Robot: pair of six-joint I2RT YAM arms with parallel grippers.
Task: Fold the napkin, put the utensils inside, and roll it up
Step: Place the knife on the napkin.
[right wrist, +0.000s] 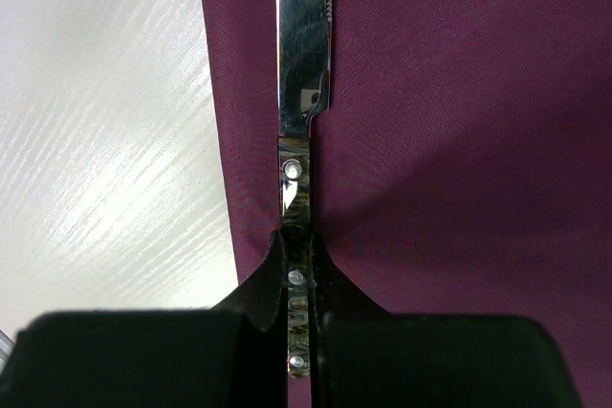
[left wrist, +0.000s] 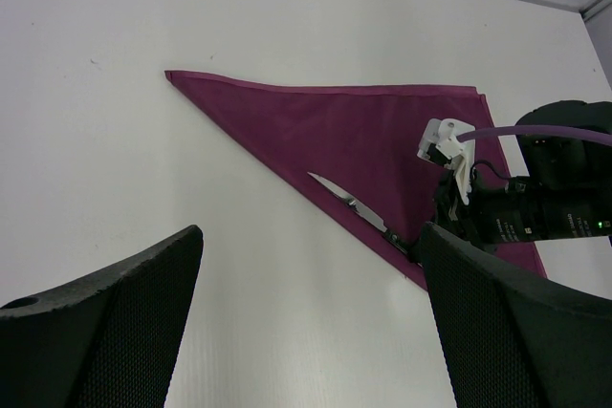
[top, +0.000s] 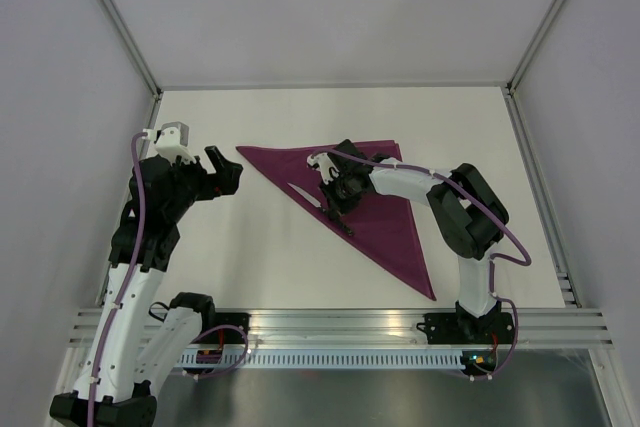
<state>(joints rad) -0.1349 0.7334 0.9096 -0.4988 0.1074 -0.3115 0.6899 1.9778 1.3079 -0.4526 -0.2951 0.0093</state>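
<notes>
The knife is flat just inside the long folded edge and would rest on the napkin (top: 385, 222), so my right gripper needs to open now.
The plum-purple napkin (top: 385, 222) lies folded into a triangle on the white table, its long folded edge running from upper left to lower right. One of the utensils, a knife (top: 305, 192) with a silvery blade and dark riveted handle, lies on the napkin (right wrist: 459, 140) along that edge. My right gripper (right wrist: 298, 246) is shut on the knife (right wrist: 304, 93) at its handle, low over the cloth. Off the napkin's left corner my left gripper (top: 225, 172) hangs open and empty. In its own view, the left gripper (left wrist: 308, 236) looks across the table at the napkin (left wrist: 363, 131) and knife (left wrist: 349, 201).
White table (top: 250, 247) all around the napkin, with grey walls at the back and both sides. A metal rail (top: 340, 322) crosses the near edge where the arm bases are bolted. The right arm (top: 460, 207) reaches over the napkin's right half.
</notes>
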